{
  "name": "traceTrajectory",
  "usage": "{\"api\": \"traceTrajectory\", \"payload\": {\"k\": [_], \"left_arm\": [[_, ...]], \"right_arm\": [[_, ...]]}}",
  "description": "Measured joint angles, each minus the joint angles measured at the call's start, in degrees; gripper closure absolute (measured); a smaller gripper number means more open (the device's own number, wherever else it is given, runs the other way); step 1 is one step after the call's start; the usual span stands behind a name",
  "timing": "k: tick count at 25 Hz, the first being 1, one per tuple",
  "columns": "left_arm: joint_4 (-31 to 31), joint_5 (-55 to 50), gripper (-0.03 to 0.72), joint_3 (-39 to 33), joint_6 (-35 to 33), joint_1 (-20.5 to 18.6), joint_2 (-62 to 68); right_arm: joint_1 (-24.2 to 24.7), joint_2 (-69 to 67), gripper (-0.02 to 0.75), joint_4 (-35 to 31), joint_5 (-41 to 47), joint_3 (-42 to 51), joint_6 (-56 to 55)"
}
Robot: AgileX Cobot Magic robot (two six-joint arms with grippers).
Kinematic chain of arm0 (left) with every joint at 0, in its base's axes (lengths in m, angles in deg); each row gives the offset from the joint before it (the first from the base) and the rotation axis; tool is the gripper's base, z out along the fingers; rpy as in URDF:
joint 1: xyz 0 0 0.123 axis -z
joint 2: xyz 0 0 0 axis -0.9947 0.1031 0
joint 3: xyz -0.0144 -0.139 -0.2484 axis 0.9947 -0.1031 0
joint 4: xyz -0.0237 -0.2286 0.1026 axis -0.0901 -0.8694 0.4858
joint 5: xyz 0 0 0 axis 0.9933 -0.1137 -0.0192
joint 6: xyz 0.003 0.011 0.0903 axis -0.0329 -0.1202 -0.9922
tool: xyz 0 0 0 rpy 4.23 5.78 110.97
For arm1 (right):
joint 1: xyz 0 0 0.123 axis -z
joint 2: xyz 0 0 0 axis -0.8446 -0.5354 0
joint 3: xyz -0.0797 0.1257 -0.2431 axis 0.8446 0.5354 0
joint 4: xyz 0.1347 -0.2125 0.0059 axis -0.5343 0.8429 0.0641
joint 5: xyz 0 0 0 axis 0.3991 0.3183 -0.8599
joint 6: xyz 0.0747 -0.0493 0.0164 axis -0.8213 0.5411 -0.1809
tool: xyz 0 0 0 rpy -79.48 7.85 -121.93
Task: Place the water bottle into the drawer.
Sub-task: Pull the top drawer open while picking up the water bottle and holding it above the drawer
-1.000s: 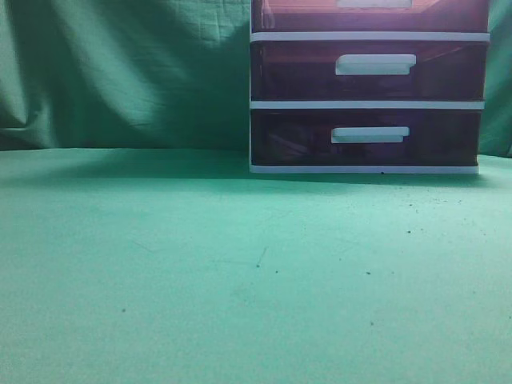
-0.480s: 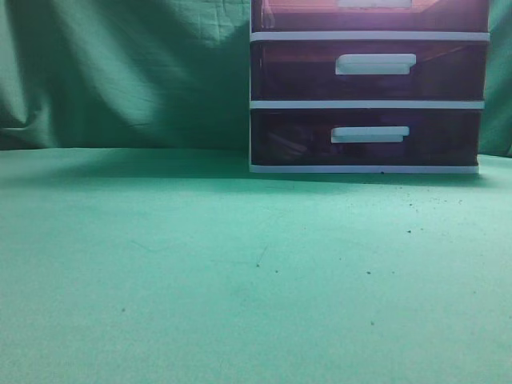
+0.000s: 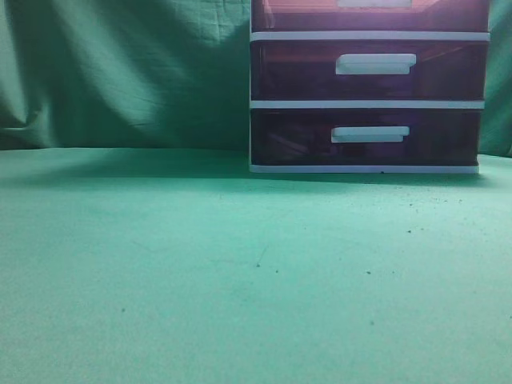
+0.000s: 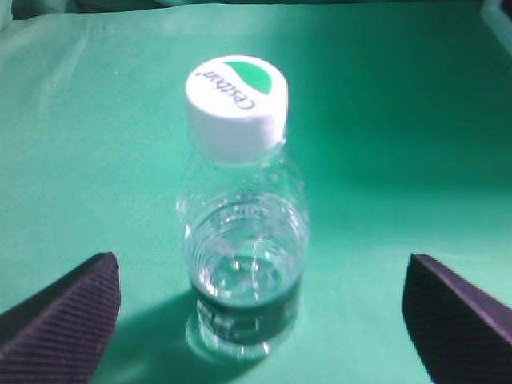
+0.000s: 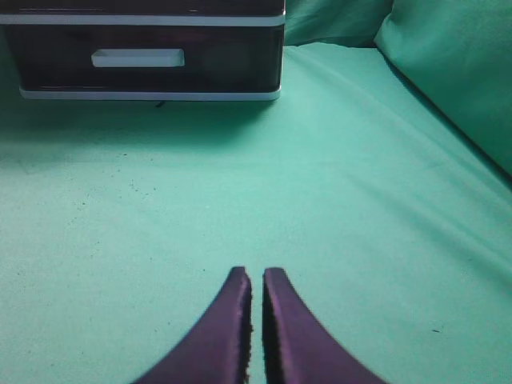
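The left gripper reaches the water bottle next and grabs it by its clear body (image 4: 244, 240) to place it into the drawer.
A clear water bottle (image 4: 240, 232) with a white and green cap stands upright on the green cloth in the left wrist view. My left gripper (image 4: 260, 268) is open wide, with one dark finger on each side of the bottle and neither touching it. The drawer (image 3: 296, 16), the uppermost reddish-purple one with a white handle (image 3: 374, 3), is shut and cut off by the top edge of the exterior view. My right gripper (image 5: 256, 274) is shut and empty, low over the cloth, facing the drawer unit. Neither gripper nor the bottle shows in the exterior view.
The white-framed unit (image 3: 368, 104) stands at the back right with two lower look-alike drawers (image 3: 288, 72), both shut; the lowest drawer (image 5: 224, 60) shows in the right wrist view. A green backdrop (image 3: 120, 72) hangs behind, and it bulges at the right (image 5: 456, 72).
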Motion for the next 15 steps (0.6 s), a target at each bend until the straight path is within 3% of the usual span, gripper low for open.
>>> {"api": "traceTrajectory", "payload": {"k": [14,15], "left_arm": [[-2.39,14.92,0.049,7.24,0.0,0.0,23.18],[-2.39,16.22,0.109,7.24,0.0,0.0,24.14]], "right_arm": [[0.0,0.0,0.738,0.0,0.0,0.0,0.0],[0.0,0.0,0.738,0.0,0.0,0.0,0.0]]}}
